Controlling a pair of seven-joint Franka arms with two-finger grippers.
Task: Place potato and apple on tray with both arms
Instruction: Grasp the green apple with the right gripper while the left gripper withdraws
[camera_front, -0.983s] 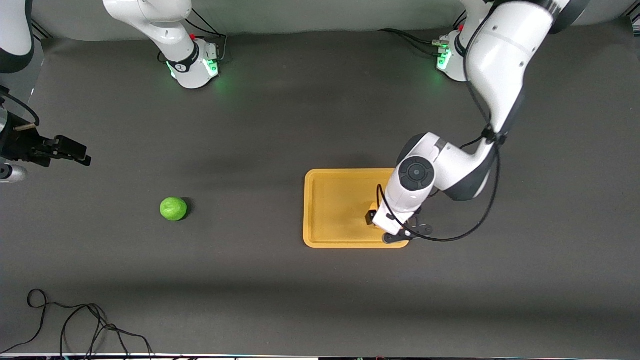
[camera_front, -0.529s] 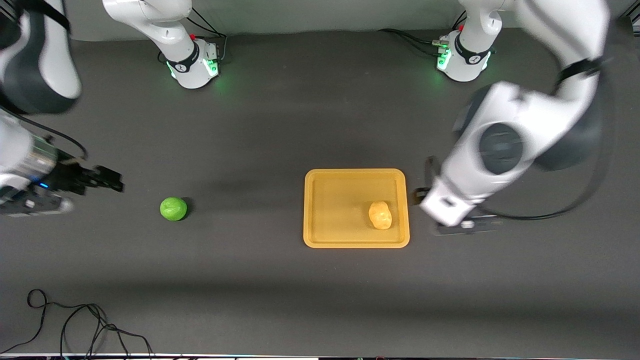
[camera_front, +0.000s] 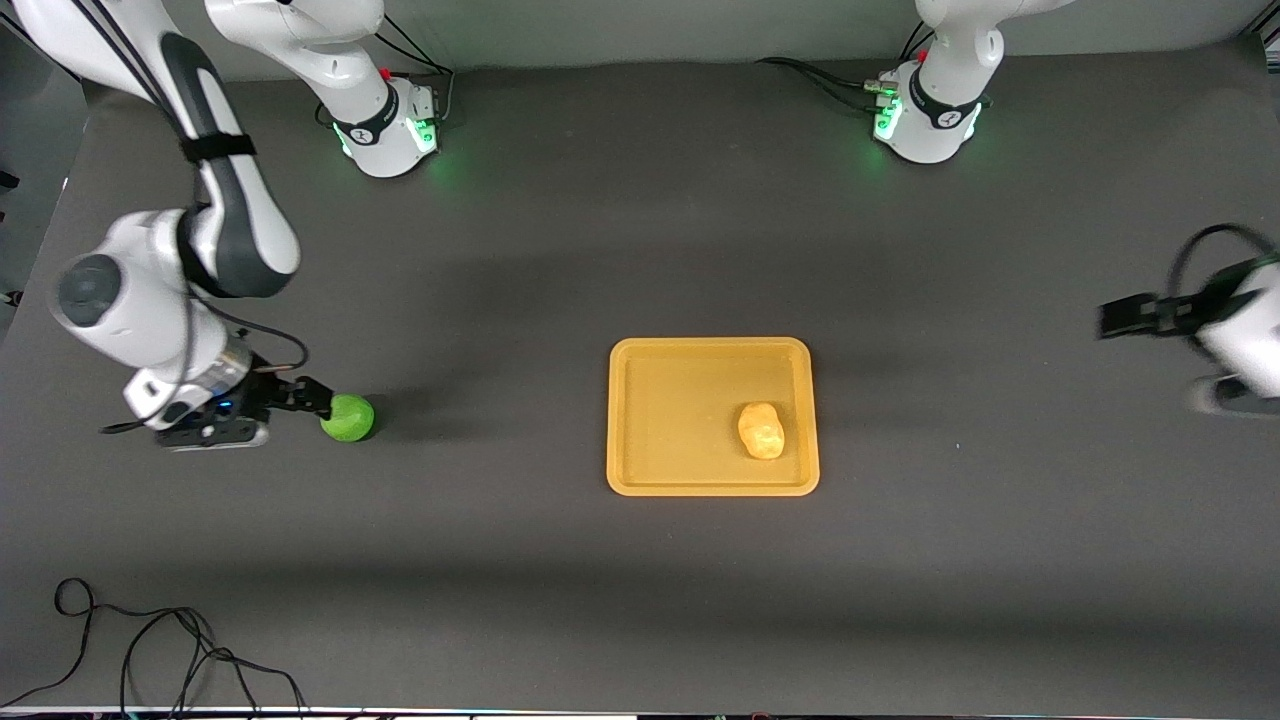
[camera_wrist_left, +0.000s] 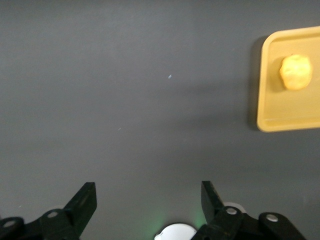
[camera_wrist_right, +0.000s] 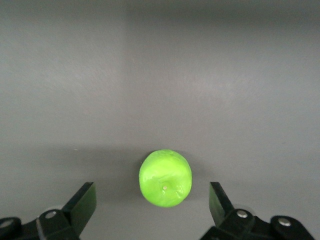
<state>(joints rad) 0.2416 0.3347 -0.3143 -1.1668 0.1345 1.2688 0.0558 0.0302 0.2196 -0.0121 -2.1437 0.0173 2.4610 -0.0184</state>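
I will next grab the green apple (camera_front: 347, 417) by its round sides with my right gripper, so that I can place it on the yellow-orange tray (camera_front: 670, 400).
The pale yellow potato (camera_front: 761, 430) lies on the yellow-orange tray (camera_front: 670, 400), in the tray's half nearer the left arm's end. The green apple (camera_front: 347, 417) rests on the dark mat toward the right arm's end. My right gripper (camera_front: 312, 398) is low beside the apple and open. In the right wrist view the apple (camera_wrist_right: 165, 178) sits just ahead of the gap between the fingertips (camera_wrist_right: 82, 205), untouched. My left gripper (camera_front: 1108, 320) hangs open and empty over bare mat near the left arm's end. Its wrist view shows the tray (camera_wrist_left: 285, 110) and potato (camera_wrist_left: 296, 71) well off.
A loose black cable (camera_front: 150, 650) lies on the mat at the corner nearest the front camera, at the right arm's end. The two arm bases (camera_front: 390, 130) (camera_front: 925, 115) glow green along the table's edge farthest from the front camera.
The left gripper let go of the potato on the tray and swung away toward its own end of the table. The right gripper came down from the table's edge to beside the apple.
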